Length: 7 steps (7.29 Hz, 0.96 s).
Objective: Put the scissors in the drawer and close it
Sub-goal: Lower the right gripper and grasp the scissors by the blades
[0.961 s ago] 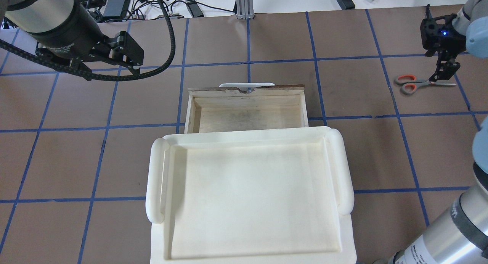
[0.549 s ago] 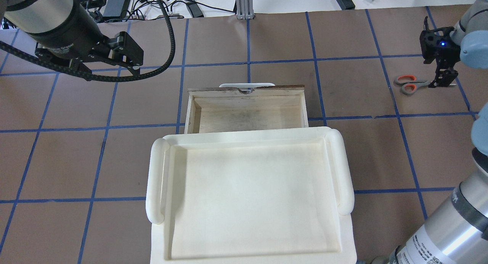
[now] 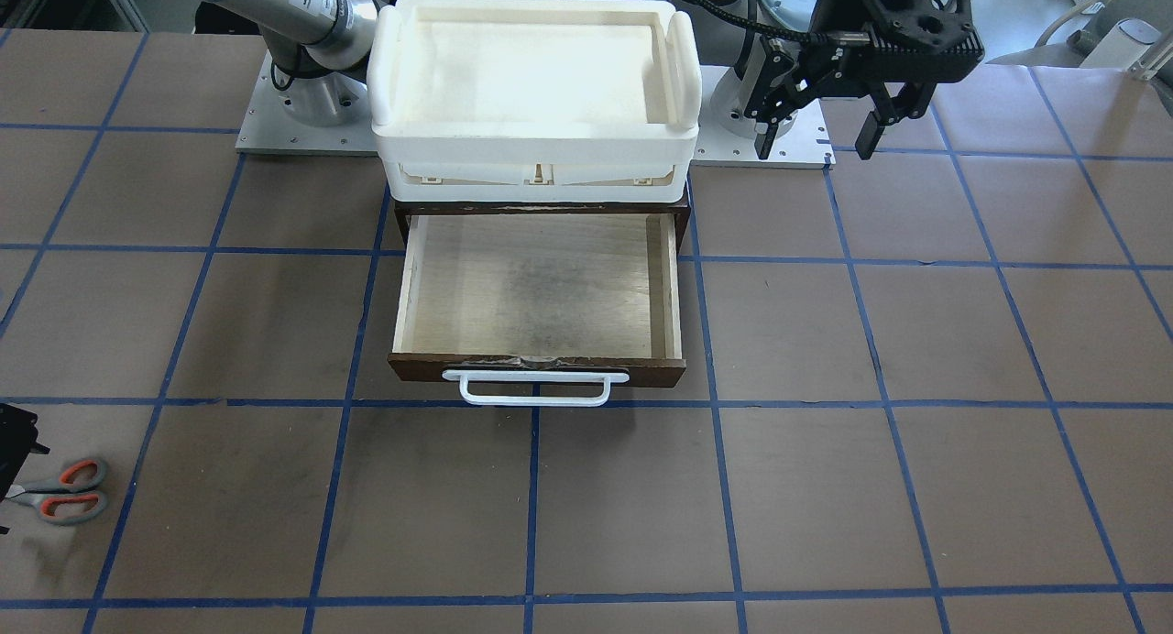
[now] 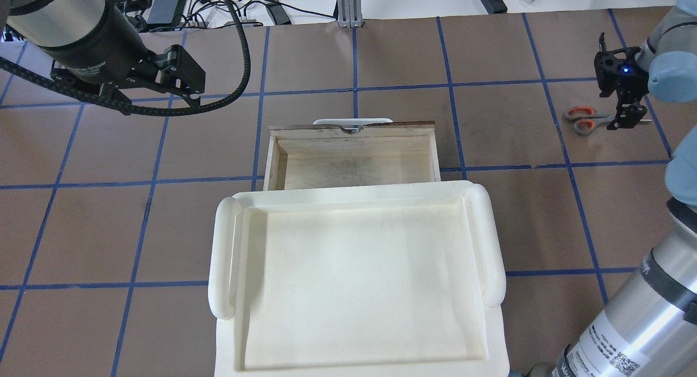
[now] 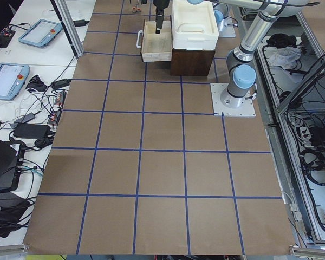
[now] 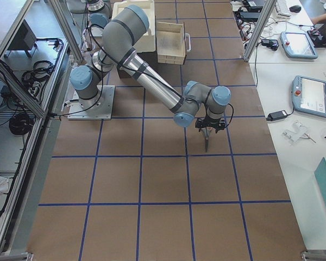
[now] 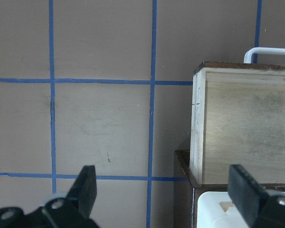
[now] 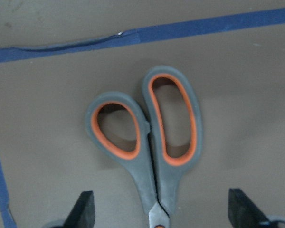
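Observation:
I need to put the scissors in the drawer, so next I should grab them with my right gripper by their grey handles beside their pivot [image 8: 154, 190].
The scissors [image 4: 585, 121] lie flat on the brown table at the far right, grey handles with orange lining, blades pointing right. They also show in the front-facing view [image 3: 64, 492]. My right gripper [image 4: 625, 118] is open, low over the blades. In the right wrist view its fingertips [image 8: 83, 211] stand on either side of the scissors [image 8: 154, 142], near the pivot, not closed on them. The drawer [image 4: 354, 170] stands pulled out and empty, with its white handle [image 3: 536, 388] at the front. My left gripper [image 4: 188, 85] is open and empty, high and to the left of the drawer [image 7: 247, 128].
A white plastic tray [image 4: 354, 290] sits on top of the dark cabinet that holds the drawer. Blue tape lines grid the table. Cables and power bricks lie beyond the far table edge.
My right gripper has moved lower and slightly left, down over the scissors' blades. The scissors, the drawer and my left arm have not moved.

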Motion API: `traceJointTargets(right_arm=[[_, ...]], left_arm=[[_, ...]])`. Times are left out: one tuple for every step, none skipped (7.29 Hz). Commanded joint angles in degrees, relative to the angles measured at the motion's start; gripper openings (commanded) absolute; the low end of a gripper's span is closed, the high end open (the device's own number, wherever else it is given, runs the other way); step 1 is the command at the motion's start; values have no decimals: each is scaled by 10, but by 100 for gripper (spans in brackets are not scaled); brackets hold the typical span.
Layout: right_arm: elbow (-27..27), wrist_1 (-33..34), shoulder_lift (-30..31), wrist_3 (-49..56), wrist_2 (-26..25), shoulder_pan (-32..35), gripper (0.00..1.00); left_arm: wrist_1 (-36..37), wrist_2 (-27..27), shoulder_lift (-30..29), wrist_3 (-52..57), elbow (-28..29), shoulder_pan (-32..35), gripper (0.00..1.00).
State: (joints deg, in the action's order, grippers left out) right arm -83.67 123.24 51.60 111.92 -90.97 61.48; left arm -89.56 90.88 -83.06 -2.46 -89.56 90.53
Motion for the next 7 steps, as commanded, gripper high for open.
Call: traceJointTargets(right_arm=[[3, 1, -11, -1, 0, 0, 97], [3, 0, -13, 0, 0, 0, 91], [3, 0, -13, -1, -1, 0, 81], [3, 0, -13, -1, -2, 0, 73], [3, 0, -13, -1, -5, 0, 66], [3, 0, -12, -2, -8, 0, 46], [3, 0, -11, -2, -10, 0, 25]], left_arm=[[0, 0, 0, 0, 0, 0, 100], [0, 0, 0, 0, 0, 0, 100], [0, 0, 0, 0, 0, 0, 100], [0, 0, 0, 0, 0, 0, 100], [0, 0, 0, 0, 0, 0, 100], [0, 0, 0, 0, 0, 0, 100], [0, 0, 0, 0, 0, 0, 100]])
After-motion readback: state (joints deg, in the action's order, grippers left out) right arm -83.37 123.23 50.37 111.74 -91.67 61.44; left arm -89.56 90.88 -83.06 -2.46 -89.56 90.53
